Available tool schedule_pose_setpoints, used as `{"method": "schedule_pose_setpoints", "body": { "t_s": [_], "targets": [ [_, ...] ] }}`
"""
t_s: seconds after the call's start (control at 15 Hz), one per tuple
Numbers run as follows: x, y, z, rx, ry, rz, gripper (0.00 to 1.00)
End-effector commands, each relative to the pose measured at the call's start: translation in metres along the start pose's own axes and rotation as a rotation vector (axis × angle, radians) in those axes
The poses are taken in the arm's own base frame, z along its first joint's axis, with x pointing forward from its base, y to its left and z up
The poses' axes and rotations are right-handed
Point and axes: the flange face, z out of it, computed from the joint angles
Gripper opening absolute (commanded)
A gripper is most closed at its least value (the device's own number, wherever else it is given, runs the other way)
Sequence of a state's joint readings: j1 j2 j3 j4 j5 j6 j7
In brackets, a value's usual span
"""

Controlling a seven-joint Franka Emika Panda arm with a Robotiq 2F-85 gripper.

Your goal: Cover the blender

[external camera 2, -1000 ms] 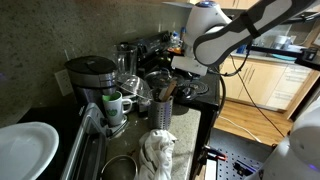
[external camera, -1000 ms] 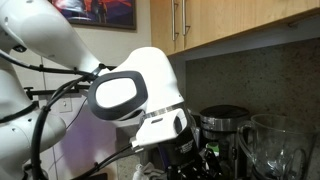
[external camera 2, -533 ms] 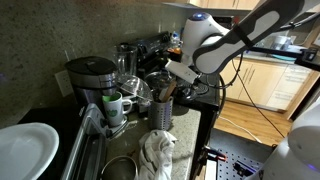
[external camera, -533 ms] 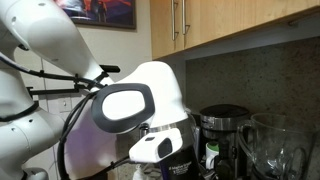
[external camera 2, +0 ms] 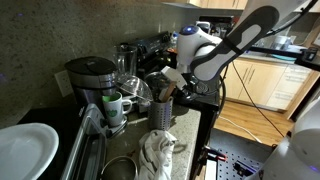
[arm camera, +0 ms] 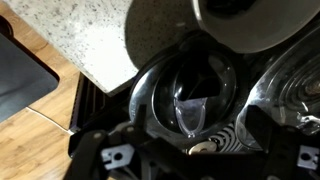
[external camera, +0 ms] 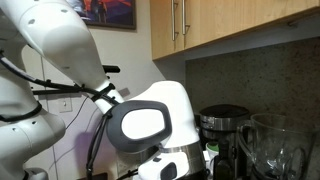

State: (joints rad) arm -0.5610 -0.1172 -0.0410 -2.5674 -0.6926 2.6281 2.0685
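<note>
My gripper will next grab the black round lid from above by its raised middle. The lid's rim and bottom will stay free to cover the blender point(external camera: 272, 146).
The blender point(external camera: 272, 146) is a wide clear jug with a thick rim, standing at the right under the cabinets. My gripper point(external camera 2: 170, 79) hangs low over the cluster of vessels, and the arm's white wrist point(external camera: 150, 122) hides most of it in that exterior view. In the wrist view the fingers point(arm camera: 200, 160) are spread wide with nothing clearly between them. Below them lies a round steel-rimmed pot with a glass lid point(arm camera: 185, 88). A clear vessel point(arm camera: 296, 78) shows at the right edge; I cannot tell whether it is the blender.
A narrower appliance with a black round top point(external camera: 224, 122) stands beside the blender and also shows in the other exterior view. A coffee maker point(external camera 2: 90, 75), a mug, a utensil holder point(external camera 2: 163, 112), a cloth point(external camera 2: 156, 152) and a white plate point(external camera 2: 25, 150) crowd the counter.
The arm has come down. The wrist has sunk lower and moved toward the vessels, bringing the gripper closer over the pot.
</note>
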Motion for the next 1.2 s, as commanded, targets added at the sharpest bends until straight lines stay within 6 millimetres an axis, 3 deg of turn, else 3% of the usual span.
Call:
{"method": "schedule_pose_setpoints", "body": {
  "t_s": [0.0,0.27,0.33,0.47,0.8,0.87,1.13],
  "targets": [
    [-0.007,-0.013,0.012,-0.018,0.017,0.06,1.0],
    [-0.013,-0.016,0.025,-0.045,0.015,0.084,1.0],
    [-0.013,-0.016,0.029,-0.049,0.017,0.086,0.75],
    [-0.011,-0.017,0.033,-0.057,0.017,0.093,0.66],
    [-0.006,-0.022,0.034,-0.056,0.03,0.103,0.25],
    [-0.005,-0.023,0.034,-0.057,0.032,0.103,0.19],
    [-0.004,-0.022,0.031,-0.059,0.038,0.087,0.19]
  ]
}}
